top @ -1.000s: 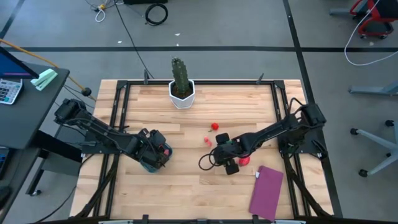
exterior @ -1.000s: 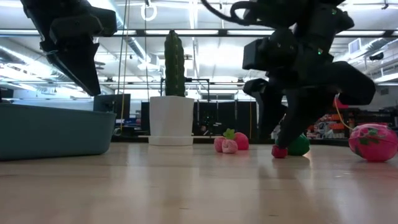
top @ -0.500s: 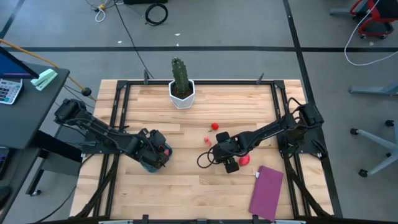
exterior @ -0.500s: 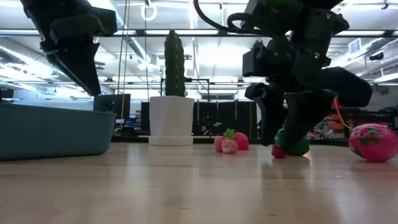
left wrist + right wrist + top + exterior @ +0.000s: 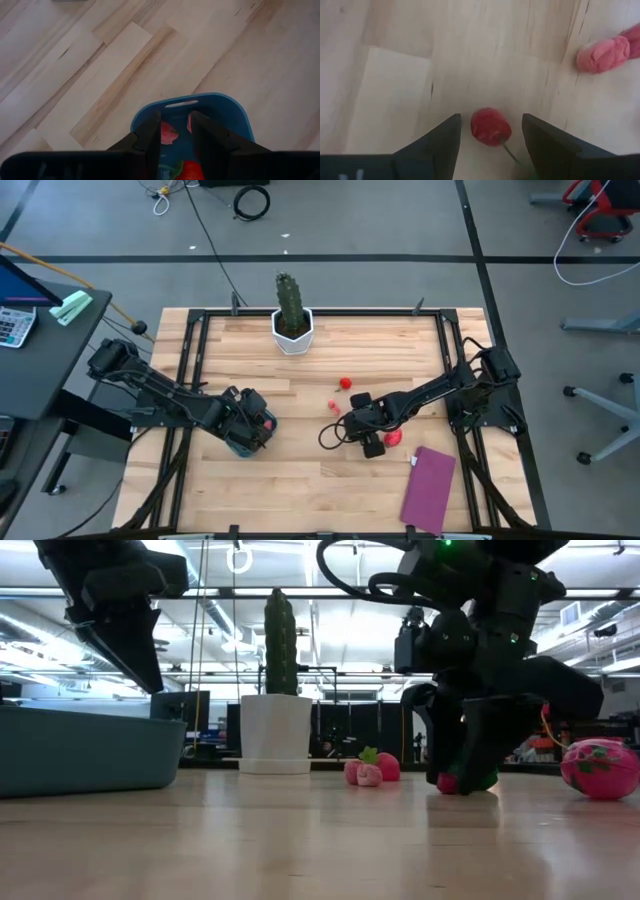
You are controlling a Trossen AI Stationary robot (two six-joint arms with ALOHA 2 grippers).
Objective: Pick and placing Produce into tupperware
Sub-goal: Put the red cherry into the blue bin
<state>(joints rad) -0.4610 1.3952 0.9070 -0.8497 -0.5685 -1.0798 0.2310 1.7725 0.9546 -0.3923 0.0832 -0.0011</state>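
Observation:
The small red piece has to go into the teal tupperware, so my right gripper will next grip it by its round red body (image 5: 491, 127).
The teal tupperware (image 5: 238, 446) sits at the table's left, with red strawberry-like produce (image 5: 167, 133) lying inside it. My left gripper (image 5: 175, 120) hovers open just above its inside. My right gripper (image 5: 491, 117) is open and low at the table's middle right. Its fingers stand on either side of a small red piece with a green stem (image 5: 490, 127), which rests on the wood (image 5: 446, 783); they do not touch it. A pink piece (image 5: 607, 52) lies beyond. Two small pieces, pink (image 5: 333, 404) and red (image 5: 345, 382), lie farther off. A larger pink-red fruit (image 5: 600, 768) rests beside the right gripper.
A tall green cactus in a white pot (image 5: 291, 320) stands at the far middle of the table. A flat purple rectangle (image 5: 428, 488) lies at the near right corner. Bare wood (image 5: 300, 480) stretches between the two arms and toward the near edge.
My right gripper has come down toward the table and straightened from a slant to upright. Its open fingers now stand around the small red piece, which has stayed where it was.

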